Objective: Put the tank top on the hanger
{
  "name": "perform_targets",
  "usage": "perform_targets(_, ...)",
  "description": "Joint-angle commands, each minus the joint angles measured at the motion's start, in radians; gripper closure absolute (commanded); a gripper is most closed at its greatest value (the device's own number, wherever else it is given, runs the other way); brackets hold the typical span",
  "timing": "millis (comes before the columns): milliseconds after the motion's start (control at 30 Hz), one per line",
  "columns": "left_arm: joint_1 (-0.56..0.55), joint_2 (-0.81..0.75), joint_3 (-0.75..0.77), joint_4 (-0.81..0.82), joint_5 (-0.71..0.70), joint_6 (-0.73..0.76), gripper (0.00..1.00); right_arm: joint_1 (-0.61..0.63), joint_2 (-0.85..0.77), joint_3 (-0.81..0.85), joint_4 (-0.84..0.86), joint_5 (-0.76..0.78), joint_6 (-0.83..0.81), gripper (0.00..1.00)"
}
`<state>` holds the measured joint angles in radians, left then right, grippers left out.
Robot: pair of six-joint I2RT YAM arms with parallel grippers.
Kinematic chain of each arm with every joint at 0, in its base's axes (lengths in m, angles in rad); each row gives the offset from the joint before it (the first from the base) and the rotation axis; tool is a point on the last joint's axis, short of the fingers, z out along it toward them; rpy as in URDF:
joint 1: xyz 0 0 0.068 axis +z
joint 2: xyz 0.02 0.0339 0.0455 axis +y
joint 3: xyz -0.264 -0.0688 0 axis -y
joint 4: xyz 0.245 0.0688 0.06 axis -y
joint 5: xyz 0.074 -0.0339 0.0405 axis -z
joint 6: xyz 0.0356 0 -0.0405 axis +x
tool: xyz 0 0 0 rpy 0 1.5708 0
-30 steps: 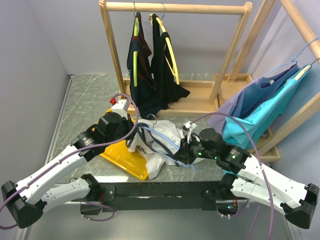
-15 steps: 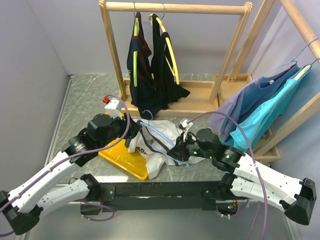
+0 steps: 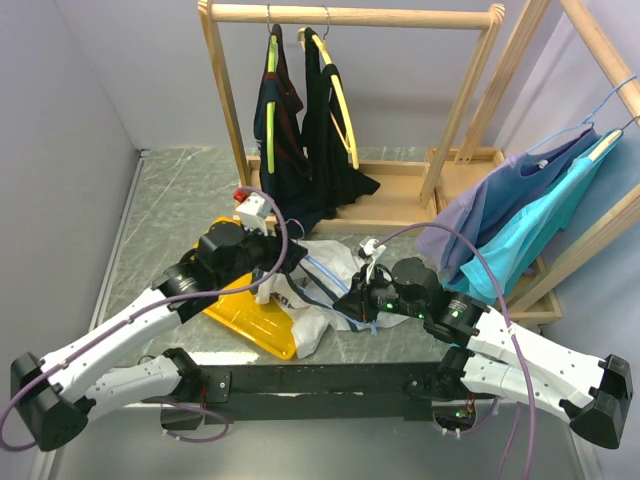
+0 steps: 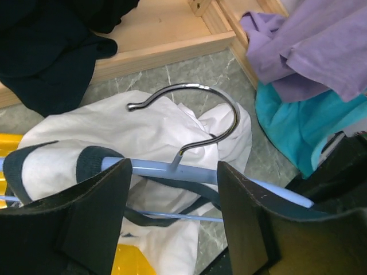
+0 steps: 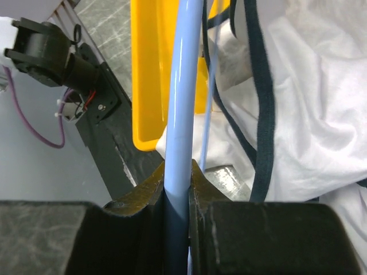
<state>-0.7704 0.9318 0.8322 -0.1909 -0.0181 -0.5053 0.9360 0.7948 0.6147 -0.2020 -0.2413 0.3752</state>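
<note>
My left gripper should move about 2 cm down and about 2 cm outward next before closing on the hook's stem, since in the left wrist view the fingers stop short of the stem.
The white tank top with navy trim lies bunched on the table, partly over the light-blue hanger. In the left wrist view the hanger's metal hook stands up above the tank top. My left gripper is open, with one finger on each side of the hanger's blue bar below the hook, touching nothing. A navy-trimmed strap sits over the bar's left end. My right gripper is shut on the hanger's arm, beside the tank top.
A yellow bin lies under the tank top's left side. Behind stands a wooden rack with dark garments on yellow-green hangers. Purple and teal shirts hang on a second rack at right.
My left gripper has opened from shut; its arm swung left, then back right to the hook. The right gripper shifted slightly left with the hanger.
</note>
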Motion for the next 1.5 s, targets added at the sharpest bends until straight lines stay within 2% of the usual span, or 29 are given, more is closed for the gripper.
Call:
perform_targets(0,-0.032,0.056,0.022,0.122,-0.045,0.039,0.32,0.017,-0.005,0.003,0.105,0.016,-0.009,1.00)
perform_targets(167,-0.070,0.119,0.022,0.163,-0.074,0.044,0.37,0.020,-0.003,0.008,0.096,0.036,-0.012,1.00)
perform_targets(300,-0.099,0.125,0.012,0.143,-0.204,0.036,0.39,0.023,-0.019,0.007,0.085,0.042,-0.013,1.00)
perform_targets(433,-0.099,0.091,-0.024,0.183,-0.207,0.036,0.44,0.024,-0.017,0.005,0.085,0.040,-0.013,1.00)
perform_targets(533,-0.099,0.122,-0.021,0.183,-0.189,0.042,0.45,0.023,-0.016,0.005,0.088,0.039,-0.012,1.00)
perform_targets(700,-0.099,0.131,-0.064,0.303,-0.187,0.033,0.51,0.024,-0.014,0.005,0.090,0.037,-0.010,1.00)
perform_targets(800,-0.099,0.113,-0.085,0.338,-0.187,0.037,0.65,0.026,-0.012,0.003,0.087,0.043,-0.015,1.00)
perform_targets(833,-0.099,0.104,-0.090,0.340,-0.195,0.037,0.78,0.026,-0.011,0.005,0.085,0.046,-0.015,1.00)
perform_targets(900,-0.101,0.096,-0.093,0.326,-0.207,0.040,0.95,0.026,-0.008,0.008,0.076,0.059,-0.013,1.00)
perform_targets(933,-0.102,0.088,-0.097,0.321,-0.226,0.042,0.99,0.026,-0.008,0.008,0.073,0.066,-0.009,1.00)
perform_targets(1000,-0.107,0.078,-0.107,0.306,-0.247,0.047,0.99,0.027,0.001,0.016,0.056,0.103,-0.001,1.00)
perform_targets(1100,-0.115,0.050,-0.123,0.289,-0.301,0.047,0.99,0.029,0.012,0.031,0.013,0.186,0.027,0.76)
perform_targets(1133,-0.118,0.036,-0.133,0.282,-0.322,0.047,0.99,0.030,0.012,0.034,-0.016,0.212,0.046,0.61)
perform_targets(1233,-0.121,0.012,-0.145,0.255,-0.356,0.042,0.99,0.029,-0.008,0.040,-0.083,0.339,0.096,0.41)
perform_targets(1467,-0.121,-0.036,-0.148,0.194,-0.492,-0.036,0.99,0.029,-0.123,0.033,-0.266,0.588,0.258,0.40)
